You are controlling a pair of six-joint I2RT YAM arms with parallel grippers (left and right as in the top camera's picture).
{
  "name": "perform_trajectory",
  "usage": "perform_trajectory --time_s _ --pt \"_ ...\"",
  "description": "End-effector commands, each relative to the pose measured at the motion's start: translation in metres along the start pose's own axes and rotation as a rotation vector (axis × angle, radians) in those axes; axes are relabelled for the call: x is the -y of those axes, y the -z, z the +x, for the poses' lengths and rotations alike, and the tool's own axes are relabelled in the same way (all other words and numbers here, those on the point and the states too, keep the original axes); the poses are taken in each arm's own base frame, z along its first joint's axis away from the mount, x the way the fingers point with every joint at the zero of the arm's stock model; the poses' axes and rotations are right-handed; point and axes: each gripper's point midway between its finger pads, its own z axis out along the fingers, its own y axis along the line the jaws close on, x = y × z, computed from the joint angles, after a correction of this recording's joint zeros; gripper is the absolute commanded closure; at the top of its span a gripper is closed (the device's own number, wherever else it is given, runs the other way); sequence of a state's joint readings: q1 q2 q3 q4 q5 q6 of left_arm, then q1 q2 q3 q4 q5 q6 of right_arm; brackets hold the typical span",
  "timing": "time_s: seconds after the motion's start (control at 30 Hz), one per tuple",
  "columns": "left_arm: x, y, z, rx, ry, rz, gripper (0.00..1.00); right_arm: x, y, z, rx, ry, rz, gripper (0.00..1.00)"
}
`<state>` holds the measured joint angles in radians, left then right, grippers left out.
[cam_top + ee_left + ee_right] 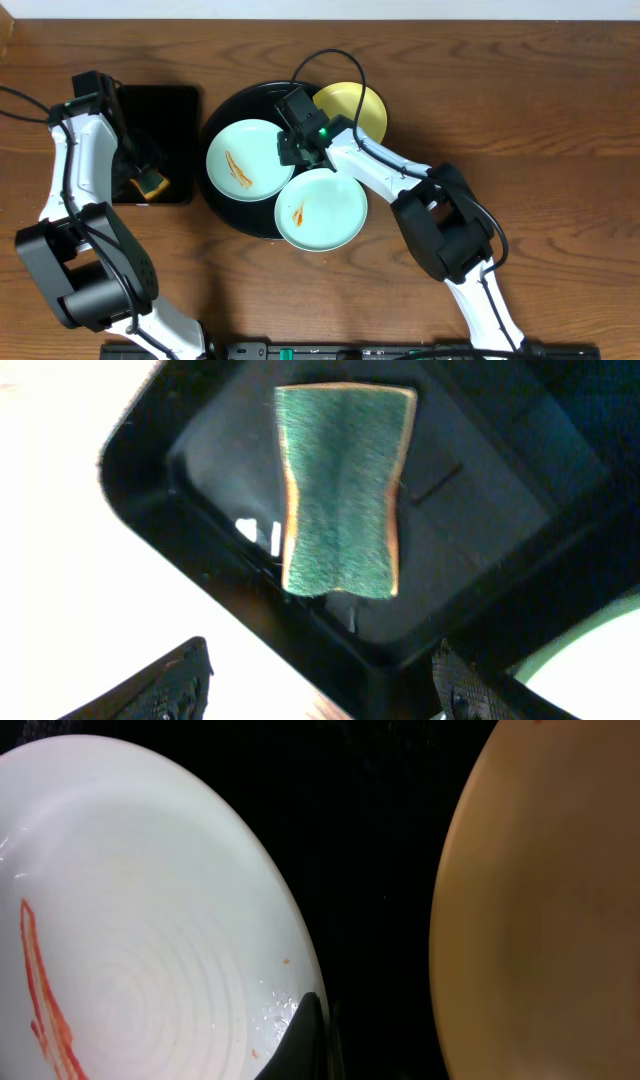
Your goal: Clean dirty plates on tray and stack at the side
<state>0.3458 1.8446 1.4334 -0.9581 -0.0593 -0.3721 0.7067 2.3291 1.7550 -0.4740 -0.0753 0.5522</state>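
Next, my left gripper pinches the sponge (345, 490) across its long sides from above its green top. That leaves its orange bottom side free to wipe the dirty plates.
The round black tray (222, 205) holds three plates. One pale blue-green plate (240, 160) with an orange streak lies at the left. A second streaked one (325, 215) overhangs the tray's front right, and a pale yellow plate (355, 105) lies at the back right. My right gripper (298, 150) is shut on the right rim of the left plate (130, 920). One finger lies over the rim (318, 1020), and the yellow plate (550, 900) is to its right. My left gripper (320, 660) is open and empty above a green sponge (345, 490).
The sponge (152, 184) lies in a smaller rectangular black tray (160, 110) left of the round tray, with my left gripper (140, 165) over it. Bare wooden table surrounds both trays. The right arm reaches in from the front right between the front plate and the yellow plate.
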Motion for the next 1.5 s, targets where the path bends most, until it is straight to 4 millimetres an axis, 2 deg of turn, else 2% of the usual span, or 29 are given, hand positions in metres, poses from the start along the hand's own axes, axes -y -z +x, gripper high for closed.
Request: perform_trajectory --time_s 0.0,0.3,0.5,0.57,0.63,0.67,0.77,0.9,0.97,1.1,1.27,1.37,1.47 --pt "-0.009 -0.003 -0.007 0.03 0.102 -0.041 0.28 0.002 -0.012 0.011 -0.02 0.029 0.021 0.99" --pt "-0.002 -0.045 -0.013 0.003 0.104 -0.062 0.28 -0.005 -0.013 0.016 -0.026 0.057 0.017 0.99" --pt "0.013 -0.071 -0.011 -0.039 0.069 -0.009 0.29 -0.006 -0.013 0.016 -0.024 0.058 0.015 0.99" --pt "0.016 -0.073 -0.011 -0.045 0.07 0.004 0.33 -0.006 -0.013 0.016 -0.024 0.059 0.015 0.99" --pt "0.017 -0.073 -0.012 -0.039 0.071 0.007 0.45 -0.006 -0.013 0.016 -0.025 0.059 0.015 0.99" --pt "0.017 -0.073 -0.013 -0.037 0.071 0.009 0.58 -0.006 -0.013 0.016 -0.025 0.062 0.015 0.99" --pt "0.017 -0.073 -0.014 -0.035 0.071 0.01 0.72 -0.006 -0.013 0.016 -0.025 0.062 0.015 0.99" --pt "0.018 -0.064 -0.019 -0.022 0.069 0.015 0.92 -0.007 -0.013 0.014 -0.019 0.062 0.012 0.99" --pt "0.019 -0.053 -0.023 -0.004 0.047 0.025 0.92 -0.009 -0.013 0.01 -0.003 0.062 0.003 0.99" --pt "0.02 -0.019 -0.03 0.06 0.025 0.056 0.93 -0.014 -0.012 -0.007 0.065 0.058 -0.019 0.99" --pt "0.018 0.026 -0.023 0.111 0.016 0.085 0.93 -0.009 -0.011 -0.022 0.136 0.056 0.019 0.99" --pt "0.023 0.041 -0.014 0.117 -0.009 0.097 0.93 -0.003 -0.01 -0.027 0.165 0.044 0.055 0.99" --pt "0.04 0.045 -0.001 0.092 -0.05 0.136 0.93 0.003 -0.009 -0.031 0.185 0.014 0.08 0.99"
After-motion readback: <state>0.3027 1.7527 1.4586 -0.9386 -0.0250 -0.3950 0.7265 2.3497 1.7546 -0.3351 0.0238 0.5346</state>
